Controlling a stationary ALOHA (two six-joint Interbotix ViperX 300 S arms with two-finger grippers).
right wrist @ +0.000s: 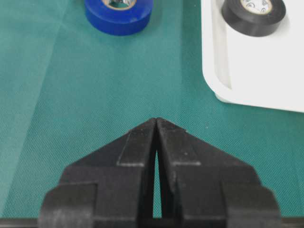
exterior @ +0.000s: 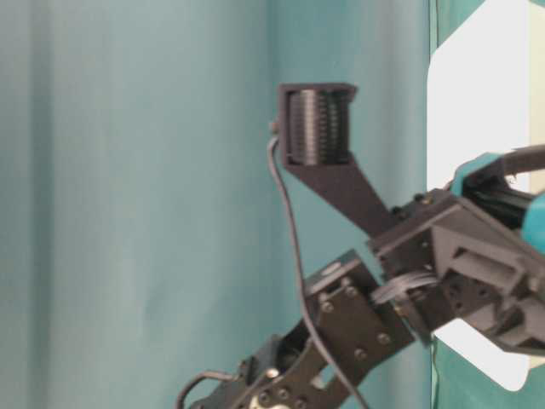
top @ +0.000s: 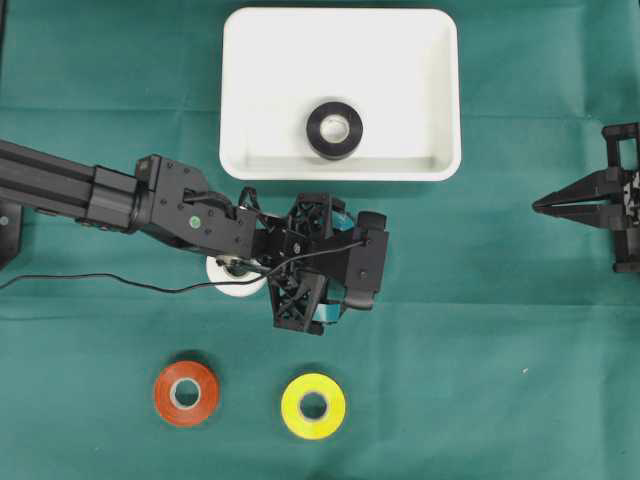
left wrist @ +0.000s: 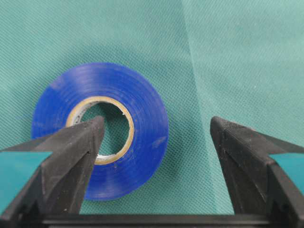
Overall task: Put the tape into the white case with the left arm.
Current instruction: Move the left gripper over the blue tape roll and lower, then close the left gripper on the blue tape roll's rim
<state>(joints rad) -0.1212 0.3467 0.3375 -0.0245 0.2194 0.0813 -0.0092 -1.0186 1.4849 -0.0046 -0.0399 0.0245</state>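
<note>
The left gripper's fingers are on both sides of the blue roll's side [left wrist: 151,128] in the left wrist view, one of them inside the roll's core, so the gripper should close and would hold it.
A blue tape roll [left wrist: 99,130] lies flat on the green cloth right under my left gripper [left wrist: 156,124]. The gripper is open: one fingertip hovers over the roll's hole and the other stands off to its right over bare cloth. In the overhead view the left gripper [top: 335,265] covers that roll, just below the white case [top: 340,50]. A black tape roll [top: 333,129] lies inside the case. My right gripper [right wrist: 156,121] is shut and empty at the right edge of the table [top: 545,205]. From there the blue roll [right wrist: 118,14] shows left of the case [right wrist: 266,80].
A white tape roll [top: 235,283] sits partly under the left arm's wrist. An orange roll [top: 186,392] and a yellow roll [top: 313,405] lie near the front edge. A thin black cable [top: 100,283] trails left across the cloth.
</note>
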